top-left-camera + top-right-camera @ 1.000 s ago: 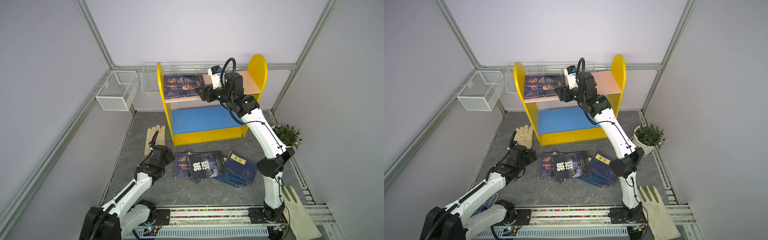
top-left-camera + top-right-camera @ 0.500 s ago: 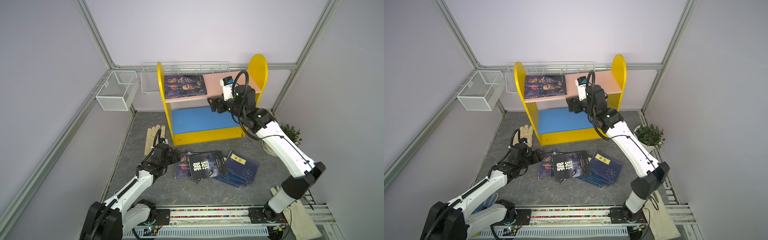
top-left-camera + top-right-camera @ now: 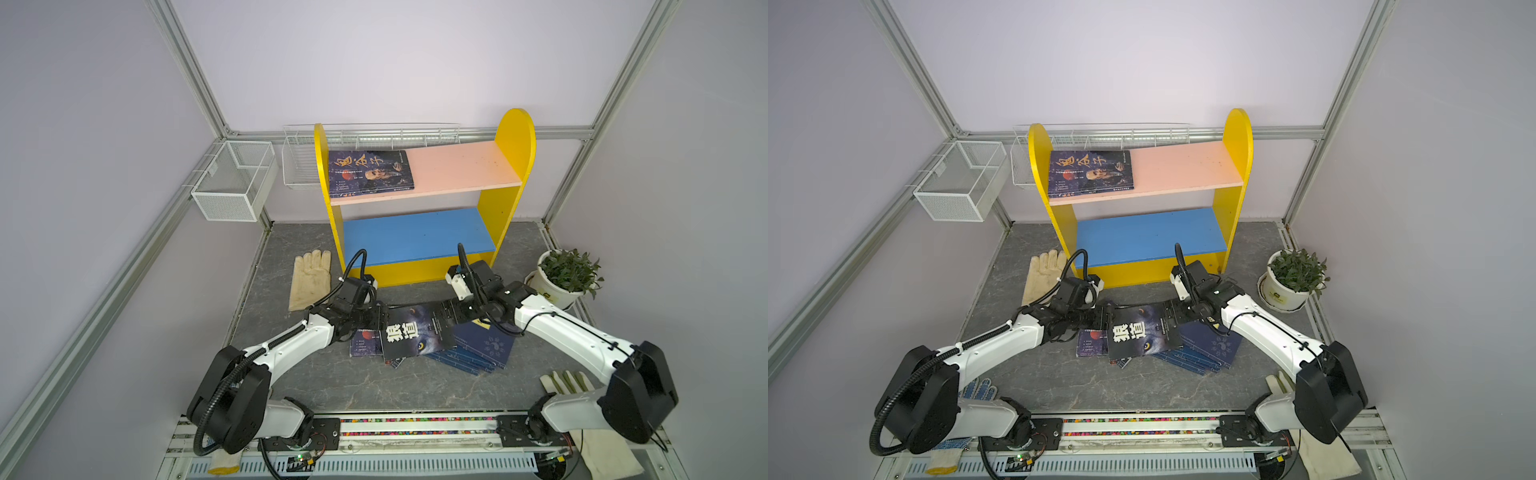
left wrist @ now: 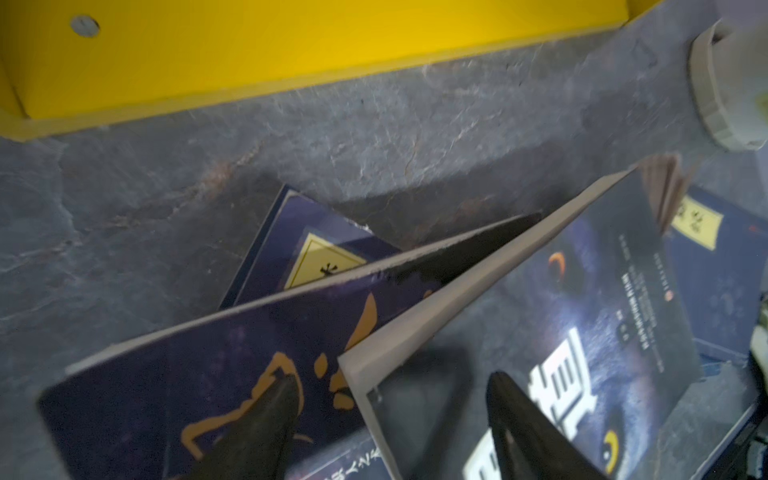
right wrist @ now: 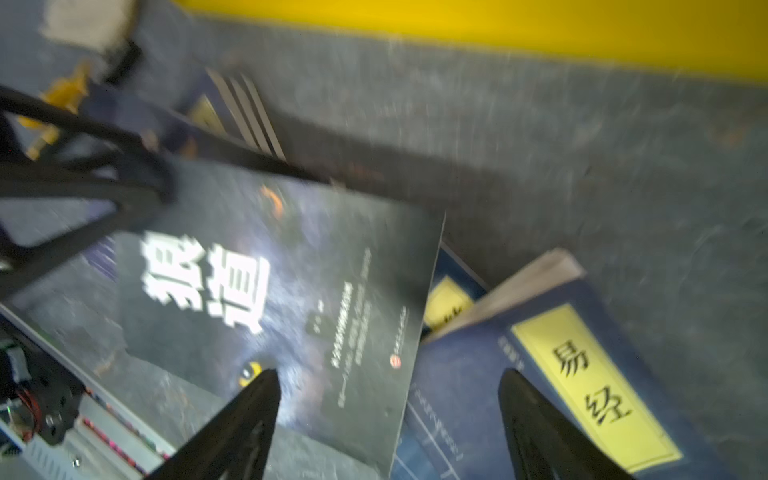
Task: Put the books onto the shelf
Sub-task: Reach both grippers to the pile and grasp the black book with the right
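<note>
The right gripper's open fingers stop above the paperback's cover, so the gripper needs to move about 2 cm back toward its own base first, then close on the paperback's edge (image 3: 452,323) (image 5: 408,385).
The shelf (image 3: 505,166) stands at the back, yellow-sided with a pink upper board and a blue lower board. One dark book (image 3: 370,172) (image 3: 1090,172) lies flat on the left of the pink board. The other books lie piled on the floor. On top is a dark paperback with large white characters (image 3: 415,332) (image 4: 602,311) (image 5: 291,291), over navy books with yellow labels (image 3: 486,345) (image 5: 582,374). My left gripper (image 3: 380,320) (image 4: 390,399) is open, astride that paperback's left corner. My right gripper (image 3: 446,318) (image 5: 388,386) is open over its right edge.
A pale work glove (image 3: 311,278) lies left of the shelf and a potted plant (image 3: 561,278) stands to its right. White wire baskets (image 3: 232,183) hang on the back-left frame. Another glove (image 3: 569,382) lies front right, by the arms' base rail (image 3: 415,428).
My right arm left the book on the upper board and swung down to the pile's right side. My left gripper moved right to the pile's left edge.
</note>
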You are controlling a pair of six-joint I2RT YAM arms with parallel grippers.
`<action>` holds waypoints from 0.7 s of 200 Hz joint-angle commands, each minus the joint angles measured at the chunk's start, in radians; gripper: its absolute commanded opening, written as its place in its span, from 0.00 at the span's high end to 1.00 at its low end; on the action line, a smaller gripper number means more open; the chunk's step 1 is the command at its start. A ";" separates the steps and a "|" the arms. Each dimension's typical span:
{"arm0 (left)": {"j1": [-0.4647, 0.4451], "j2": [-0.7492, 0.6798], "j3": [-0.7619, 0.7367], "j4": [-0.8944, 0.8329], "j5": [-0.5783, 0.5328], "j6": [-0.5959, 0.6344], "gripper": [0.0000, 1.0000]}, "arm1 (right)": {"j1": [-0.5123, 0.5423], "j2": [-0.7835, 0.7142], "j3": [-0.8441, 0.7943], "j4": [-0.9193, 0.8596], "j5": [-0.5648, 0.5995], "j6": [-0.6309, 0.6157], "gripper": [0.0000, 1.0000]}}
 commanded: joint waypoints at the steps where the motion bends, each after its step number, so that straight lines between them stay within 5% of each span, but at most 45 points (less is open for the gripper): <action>1: -0.017 0.021 0.022 -0.060 -0.020 0.032 0.32 | -0.009 0.060 -0.011 -0.146 -0.115 -0.024 0.16; 52: -0.030 0.070 0.029 -0.084 -0.008 0.040 0.56 | -0.085 0.155 -0.108 -0.060 -0.415 0.007 0.24; 102: -0.040 0.109 0.054 -0.112 0.007 0.049 0.87 | -0.189 0.162 -0.121 0.129 -0.651 0.053 0.44; 140: -0.040 0.116 0.060 -0.108 0.010 0.049 0.99 | -0.229 0.091 -0.075 0.229 -0.783 0.115 0.58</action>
